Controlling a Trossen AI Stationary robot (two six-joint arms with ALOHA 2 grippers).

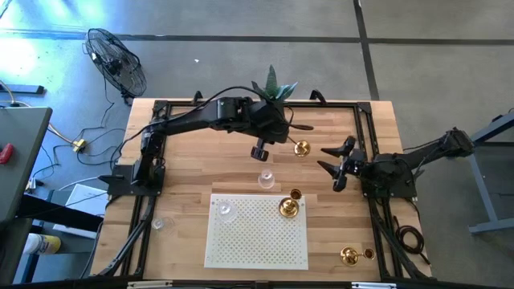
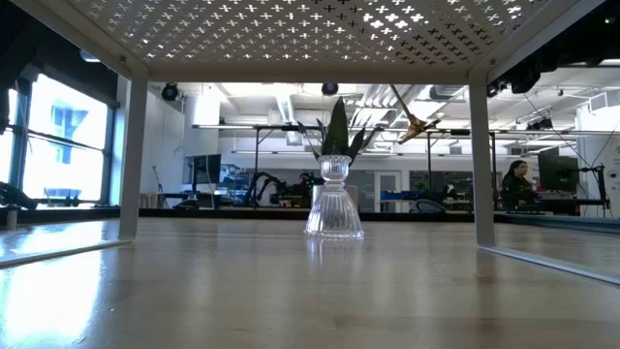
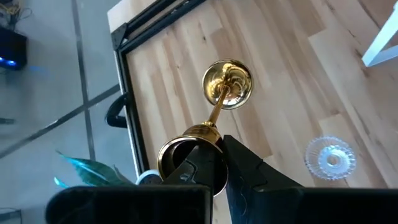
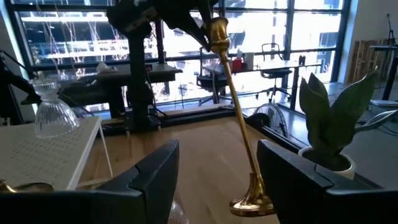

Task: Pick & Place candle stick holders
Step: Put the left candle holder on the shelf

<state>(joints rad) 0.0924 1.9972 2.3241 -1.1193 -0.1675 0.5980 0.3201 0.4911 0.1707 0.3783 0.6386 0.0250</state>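
Note:
The gold holder's round base (image 1: 302, 148) should stay free to stand on the rack. My right gripper will next grab the gold holder by its slim stem (image 1: 291, 139).
My left gripper (image 1: 281, 132) hangs over the far middle of the table, shut on a gold brass candle stick holder (image 3: 219, 102). The holder slants down from the fingers, round base (image 1: 301, 148) lowest, in front of a potted plant (image 1: 273, 84). My right gripper (image 1: 333, 164) is open at the right side and points at that holder (image 4: 239, 124). A clear glass holder (image 2: 334, 208) stands on its base on the table. On a white perforated rack (image 1: 257, 241) stand a glass holder (image 1: 226, 210) and a gold one (image 1: 289, 207). My left gripper has the gold holder by its cup end (image 3: 186, 142), the top of the stem. One finger (image 3: 202, 169) appears to sit in the cup's mouth and the other (image 3: 249, 167) outside its wall. The fingers slant down from the far left. The holder hangs tilted, base (image 4: 252, 202) clear of the table.
More holders stand on the table: a gold one near the right front corner (image 1: 349, 255) and a glass one near the left frame (image 1: 158, 224). Black frame rails run along the table's sides. Bare wood lies between rack and plant.

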